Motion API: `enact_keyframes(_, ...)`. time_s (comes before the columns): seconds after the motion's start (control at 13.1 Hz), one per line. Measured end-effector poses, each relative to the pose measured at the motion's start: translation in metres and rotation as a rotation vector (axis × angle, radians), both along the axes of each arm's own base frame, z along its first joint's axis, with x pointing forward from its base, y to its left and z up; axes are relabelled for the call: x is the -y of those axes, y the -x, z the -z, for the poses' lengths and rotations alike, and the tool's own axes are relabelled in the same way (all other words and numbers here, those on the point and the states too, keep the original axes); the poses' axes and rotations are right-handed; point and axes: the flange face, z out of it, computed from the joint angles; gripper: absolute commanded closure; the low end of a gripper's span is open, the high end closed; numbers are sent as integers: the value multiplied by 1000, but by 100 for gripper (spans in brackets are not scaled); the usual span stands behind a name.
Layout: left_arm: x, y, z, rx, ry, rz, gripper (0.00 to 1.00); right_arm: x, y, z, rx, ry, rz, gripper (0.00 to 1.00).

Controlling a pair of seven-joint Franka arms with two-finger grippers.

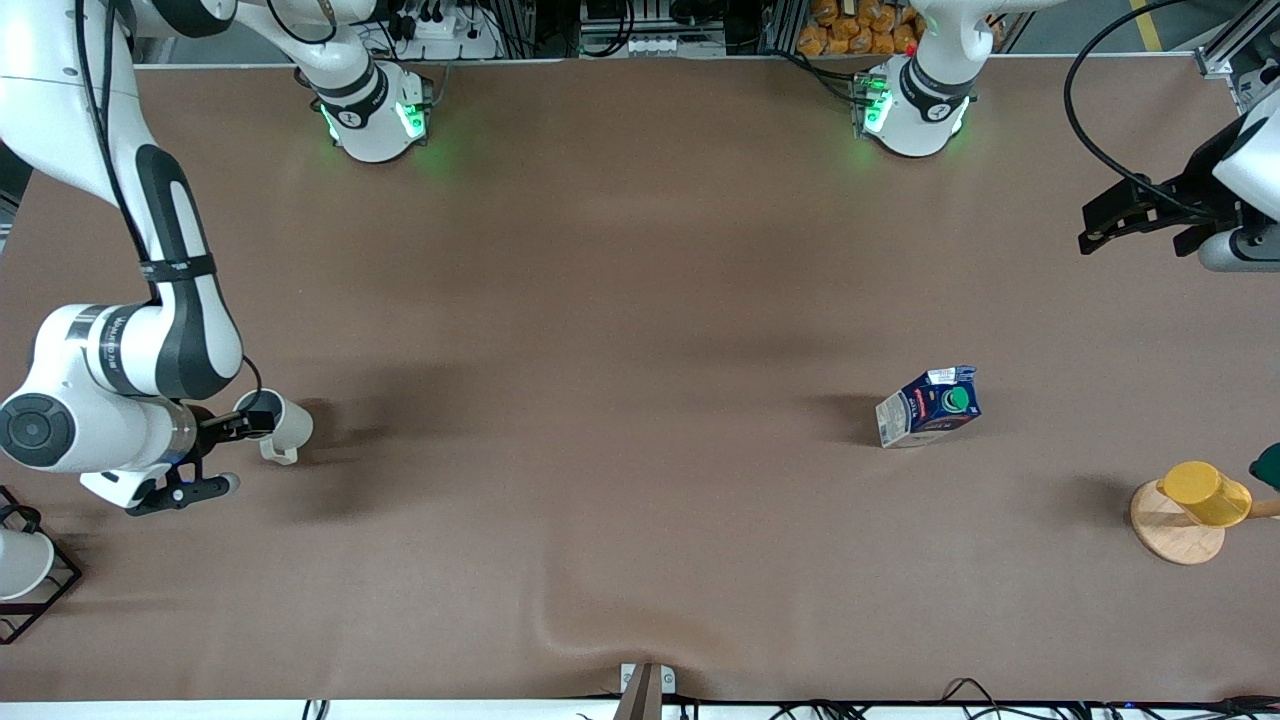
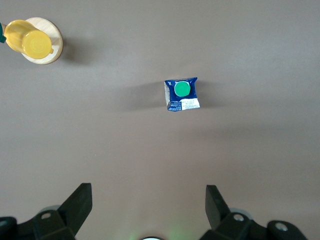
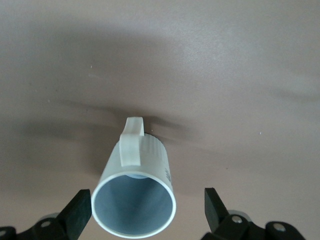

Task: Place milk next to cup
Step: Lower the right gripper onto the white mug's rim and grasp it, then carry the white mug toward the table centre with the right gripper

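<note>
I need to move my right gripper lower first and then close on the cup, because its fingers stop above the cup's rim.
The milk (image 1: 930, 405), a dark blue carton with a green cap, stands upright on the brown table toward the left arm's end. It also shows in the left wrist view (image 2: 181, 94). The cup (image 1: 280, 425), cream-white with a grey inside, sits toward the right arm's end, its handle toward the front camera. My right gripper (image 1: 238, 452) is open at the cup. In the right wrist view the cup's rim (image 3: 134, 207) lies between the two fingers of my right gripper (image 3: 148, 207). My left gripper (image 1: 1090, 230) is open and empty, held high over the table's edge, apart from the milk. It shows open in its own view (image 2: 148, 202).
A yellow cup (image 1: 1205, 493) hangs on a wooden mug stand with a round base nearer the front camera than the milk; both show in the left wrist view (image 2: 30, 42). A white cup in a black wire frame (image 1: 20, 565) stands at the table's edge by the right arm.
</note>
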Motion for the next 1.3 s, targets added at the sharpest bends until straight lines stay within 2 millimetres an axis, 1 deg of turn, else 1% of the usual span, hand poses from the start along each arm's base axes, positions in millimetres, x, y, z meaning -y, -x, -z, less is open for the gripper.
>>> enact_keyframes(0.15,0,0,0,0,0,0,0,9,4,10,-30,-26,-95,0)
enact_keyframes(0.23,0,0,0,0,0,0,0,16,7,18,-51,-42,-139,0)
enact_keyframes(0.38,-1,0,0,1,0,-1,0,29,12,34,-77,-76,-160,0)
enact_keyframes(0.46,-1,0,0,2,0,-2,0,31,13,39,-76,-103,-145,0)
enact_keyframes(0.54,-1,0,0,2,0,-2,0,31,13,41,-69,-136,-122,7)
enact_keyframes(0.61,-1,0,0,2,0,-2,0,32,12,43,-54,-163,-101,54)
enact_keyframes(0.69,-1,-1,0,4,0,-3,0,34,11,44,-37,-184,-94,74)
enact_keyframes(0.84,-2,-1,0,6,0,-3,0,40,11,47,-26,-216,-106,97)
enact_keyframes(0.92,-2,-1,0,6,0,-3,0,42,11,48,-23,-226,-104,100)
enact_keyframes(1.3,-2,-1,-1,7,1,-4,0,44,12,49,-15,-257,-82,100)
